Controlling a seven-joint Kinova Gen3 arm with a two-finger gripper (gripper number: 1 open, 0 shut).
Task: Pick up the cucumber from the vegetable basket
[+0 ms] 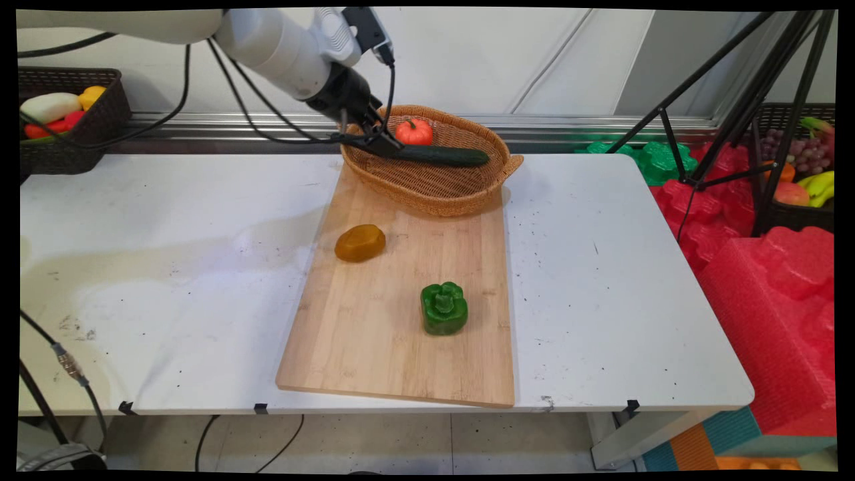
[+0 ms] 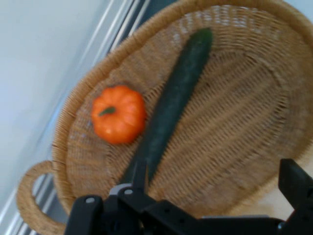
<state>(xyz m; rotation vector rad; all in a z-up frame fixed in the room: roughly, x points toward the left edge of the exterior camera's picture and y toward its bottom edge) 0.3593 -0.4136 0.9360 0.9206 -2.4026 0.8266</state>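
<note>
My gripper grabs the long dark green cucumber around its middle (image 1: 429, 155) next, to lift the cucumber out of the wicker basket (image 1: 434, 200).
My gripper (image 1: 375, 138) hangs over the left end of a wicker basket (image 1: 434, 200) at the far end of a wooden cutting board (image 1: 401, 327). Its fingers stand wide apart and open in the hand view (image 2: 215, 171), with nothing between them. A long dark green cucumber (image 1: 446, 155) (image 2: 177, 95) lies in the basket (image 2: 244, 147), its near end just beside one fingertip (image 2: 140, 171). A small orange pumpkin (image 1: 414, 131) (image 2: 118, 114) sits next to the cucumber. On the board lie a brown potato (image 1: 360, 242) and a green bell pepper (image 1: 443, 308).
A dark basket (image 1: 107, 113) with vegetables stands at the back left beyond the table. A black tripod (image 1: 728, 120), red foam blocks (image 1: 768, 287) and a fruit basket (image 1: 801, 167) crowd the right side. Black cables hang from the arm.
</note>
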